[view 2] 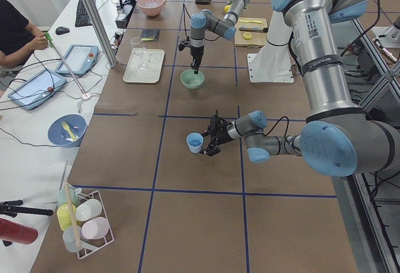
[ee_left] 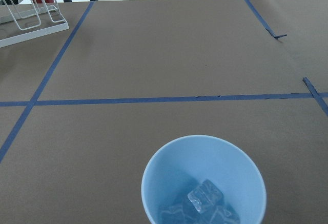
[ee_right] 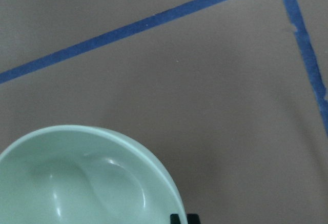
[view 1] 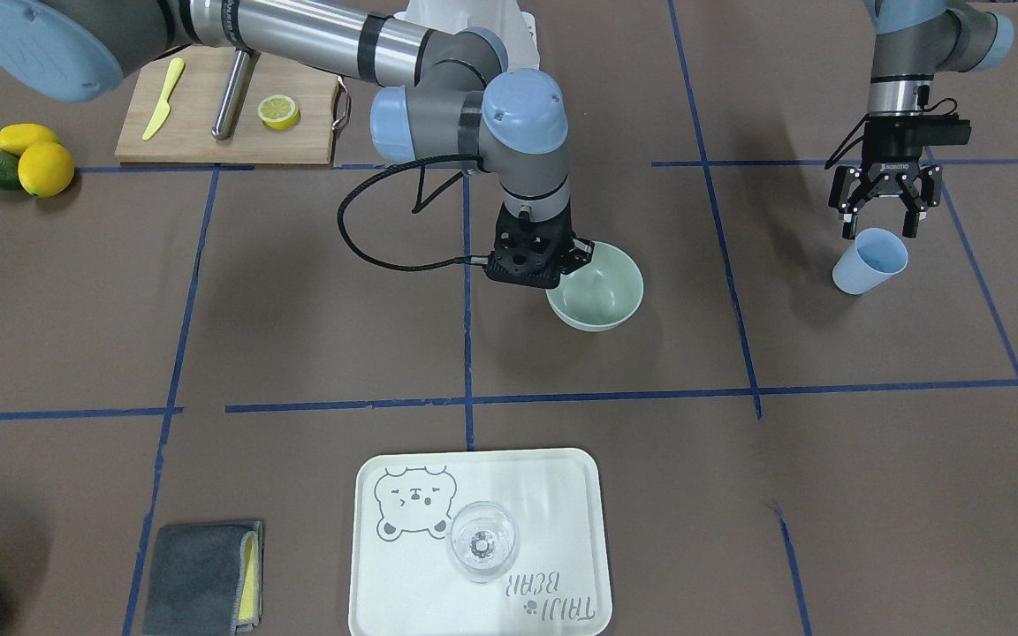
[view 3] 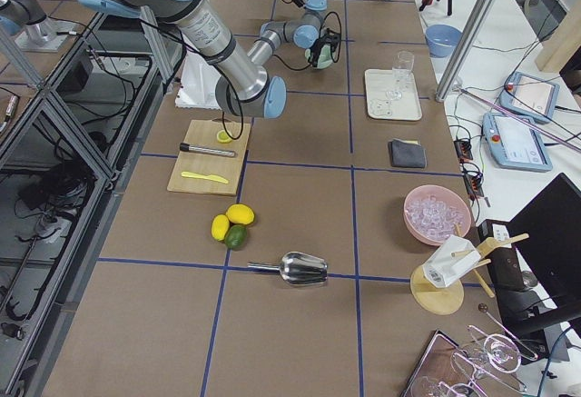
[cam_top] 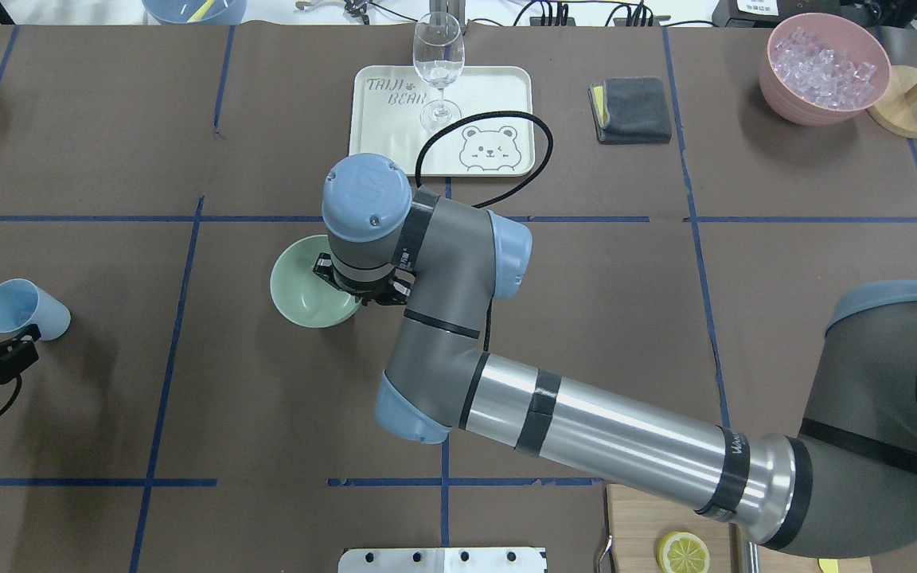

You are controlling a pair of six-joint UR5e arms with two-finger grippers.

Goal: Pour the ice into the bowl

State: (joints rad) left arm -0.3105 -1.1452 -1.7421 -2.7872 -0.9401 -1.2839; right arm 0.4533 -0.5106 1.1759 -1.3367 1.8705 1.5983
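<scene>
The left gripper grabs the cup around its outer side (view 1: 858, 269) next and keeps the cup upright, since loose ice cubes lie inside.
The pale mint-green bowl (view 1: 602, 291) stands near the table's middle and looks empty; it also shows in the overhead view (cam_top: 303, 290) and the right wrist view (ee_right: 77, 183). My right gripper (view 1: 573, 256) comes down on the bowl's rim and is shut on it. The ice (ee_left: 205, 201), a few clear cubes, lies in a light blue cup (ee_left: 205, 180) that also shows in the front view (view 1: 869, 261) and overhead (cam_top: 25, 309). My left gripper (view 1: 880, 225) is open just behind the cup and does not grip it.
A tray (view 1: 562, 477) holds a clear glass (view 1: 482, 541). A grey cloth (view 1: 204, 579) lies beside it. A pink container of ice (cam_top: 825, 68) stands far right. A cutting board (view 1: 208, 132) carries a lemon slice (view 1: 279, 111); a metal scoop (view 3: 300, 268) lies nearby.
</scene>
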